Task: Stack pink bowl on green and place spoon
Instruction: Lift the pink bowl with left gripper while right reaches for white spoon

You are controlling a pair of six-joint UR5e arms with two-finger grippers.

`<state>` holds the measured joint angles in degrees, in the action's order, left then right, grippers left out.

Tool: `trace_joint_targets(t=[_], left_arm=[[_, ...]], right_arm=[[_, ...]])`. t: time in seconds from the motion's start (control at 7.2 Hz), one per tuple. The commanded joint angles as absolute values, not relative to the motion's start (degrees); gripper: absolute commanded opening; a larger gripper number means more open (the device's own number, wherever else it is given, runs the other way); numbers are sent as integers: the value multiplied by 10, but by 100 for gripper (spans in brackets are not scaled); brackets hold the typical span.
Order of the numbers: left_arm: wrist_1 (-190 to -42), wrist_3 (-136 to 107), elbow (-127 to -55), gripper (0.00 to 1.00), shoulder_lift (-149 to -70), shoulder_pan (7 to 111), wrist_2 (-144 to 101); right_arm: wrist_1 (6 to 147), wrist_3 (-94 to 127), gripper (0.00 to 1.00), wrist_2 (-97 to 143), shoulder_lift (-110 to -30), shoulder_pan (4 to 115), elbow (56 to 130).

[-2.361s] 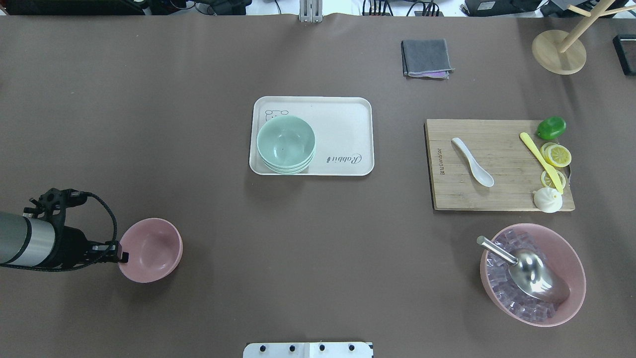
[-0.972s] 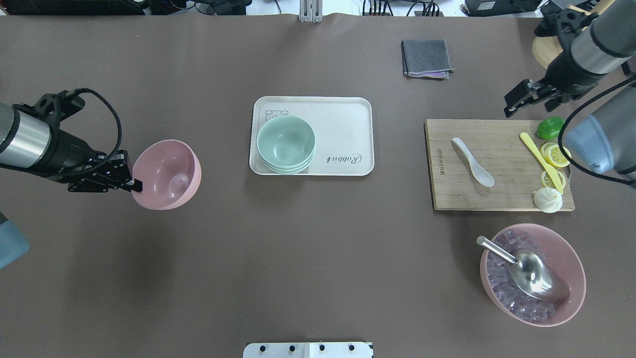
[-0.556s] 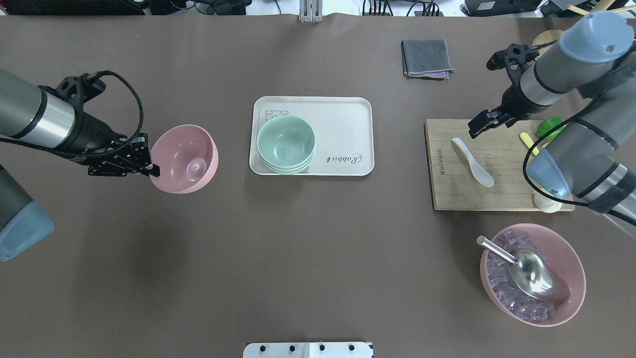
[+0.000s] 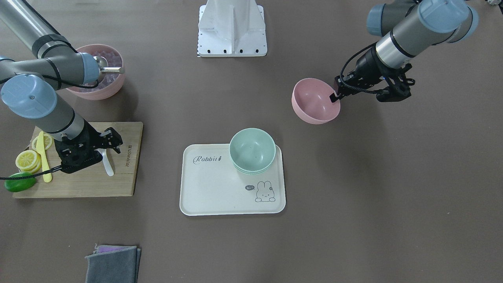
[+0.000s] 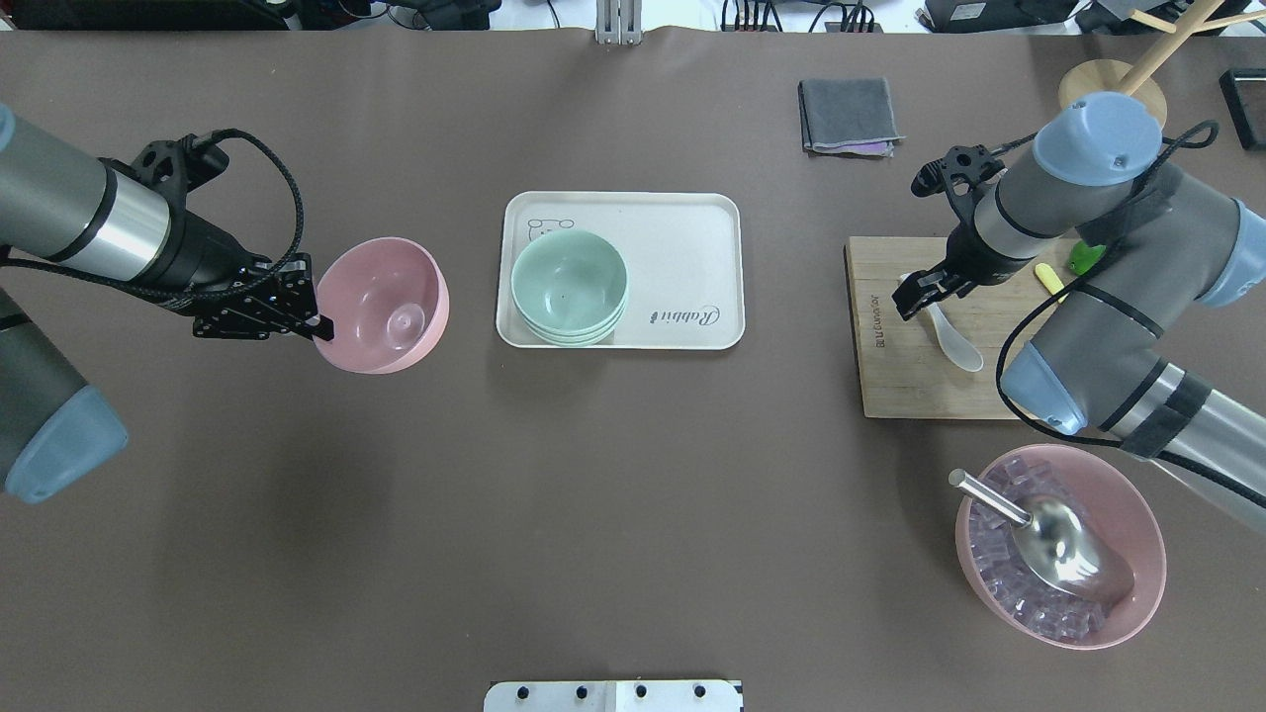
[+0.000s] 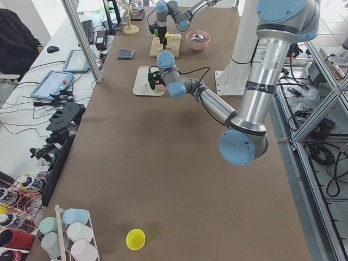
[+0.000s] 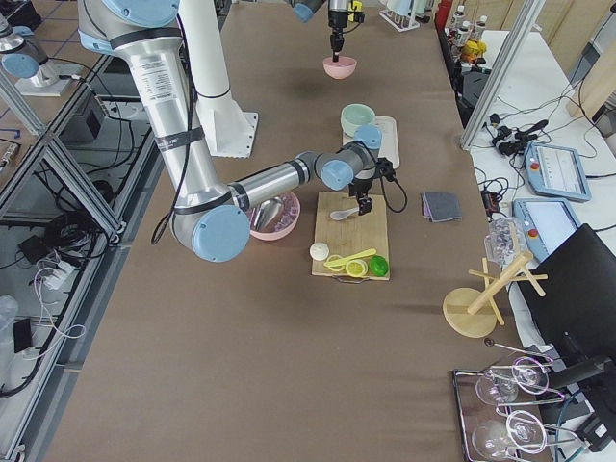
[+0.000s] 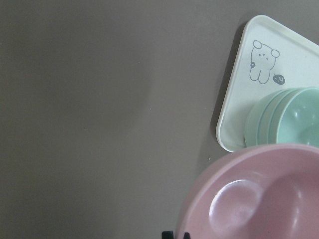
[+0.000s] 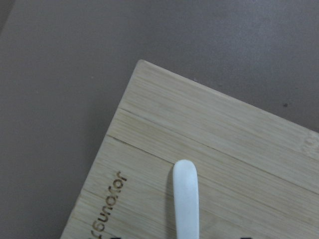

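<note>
My right gripper should place the white spoon with the stacked bowls, so it needs to grab the spoon by its handle next.
My left gripper is shut on the near rim of the pink bowl and holds it in the air, left of the tray. A stack of green bowls stands on the tray's left part. In the left wrist view the pink bowl is close to the green bowls. The white spoon lies on the wooden cutting board. My right gripper is open, just above the spoon's handle, its jaws either side of it.
A large pink bowl of ice cubes with a metal scoop stands at the near right. A lime, lemon slices and a yellow knife lie on the board. A grey cloth and a wooden stand are at the back.
My left gripper has lifted the pink bowl off the table and carried it back and a little right toward the tray. My right arm has come in and down over the spoon's handle.
</note>
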<state>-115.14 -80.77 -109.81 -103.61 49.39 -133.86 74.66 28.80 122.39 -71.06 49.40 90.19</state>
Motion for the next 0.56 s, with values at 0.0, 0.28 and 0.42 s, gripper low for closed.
trace_joint_targets(t=[0.0,0.28,0.42], left_arm=[[-1151,-808,-1093,0,-1041,494,-1339],[-1151,-808,-1092,0,-1043,494,-1339],[-1151,-809,-1092,0,-1044,493,-1338]], right_arm=[[746,286,74,1223,-712,491,891],[749,286,42,1223,-711,491,886],[747,287,15,1223,-710,491,882]])
